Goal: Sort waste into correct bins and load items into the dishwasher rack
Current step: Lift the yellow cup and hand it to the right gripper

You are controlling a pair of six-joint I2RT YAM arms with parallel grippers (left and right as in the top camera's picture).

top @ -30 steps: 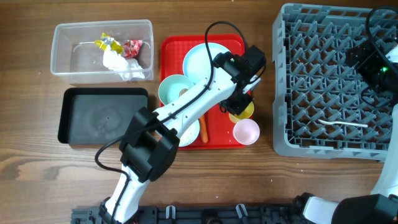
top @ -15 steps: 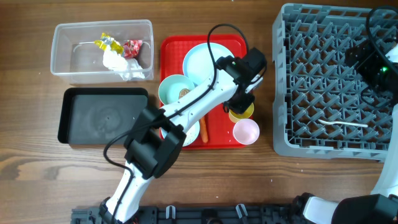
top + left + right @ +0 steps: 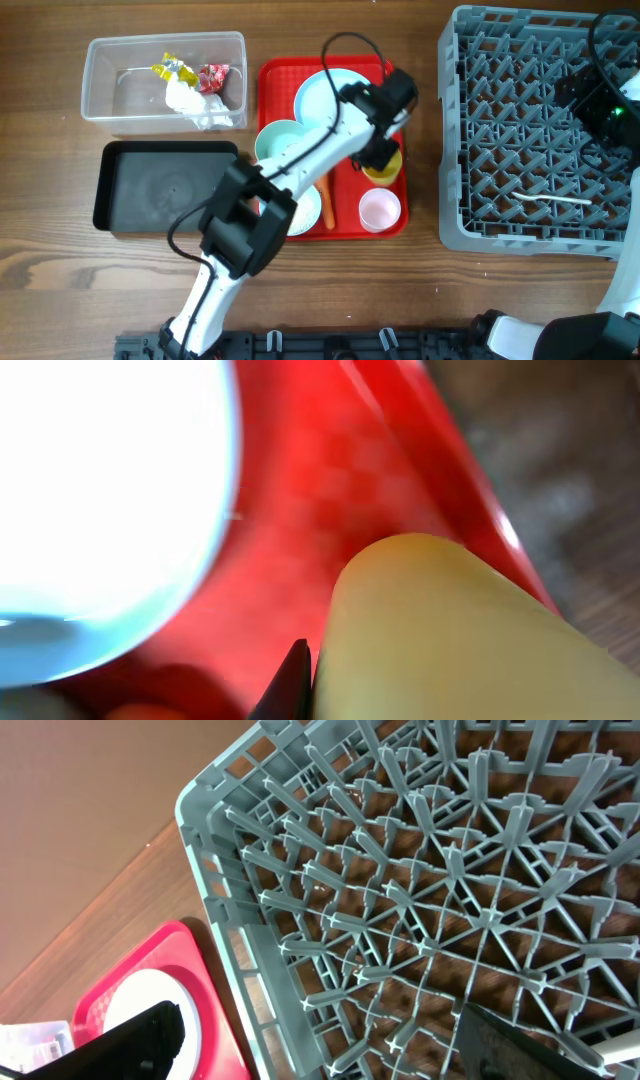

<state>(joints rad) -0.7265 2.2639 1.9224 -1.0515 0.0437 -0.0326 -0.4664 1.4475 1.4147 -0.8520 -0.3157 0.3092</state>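
Note:
Next, my right gripper grips the yellow cup's base end [image 3: 383,174], opposite the cup's rim, to load the yellow cup rim-first into the dishwasher rack.
My left gripper [image 3: 385,152] is shut on the rim of the yellow cup [image 3: 384,170] on the flat red serving tray [image 3: 345,190]. In the left wrist view the yellow cup [image 3: 450,630] fills the lower right, with one dark finger [image 3: 297,678] against its wall. The pink cup [image 3: 379,210], light-blue plate [image 3: 322,95], a bowl [image 3: 278,140] and the carrot [image 3: 327,207] are on the tray. A second bowl [image 3: 300,218] is partly under the arm. My right gripper [image 3: 320,1055] is open over the grey dishwasher rack [image 3: 540,60].
The clear tub [image 3: 120,95] at the far left holds white tissue [image 3: 195,105] and yellow and red wrappers [image 3: 190,72]. The black tray [image 3: 165,187] lies in front of it. A white utensil [image 3: 548,201] lies in the rack.
My left gripper has moved left and slightly back with the yellow cup. The pink cup now sits further left, fully inside the red tray. The right arm has not moved.

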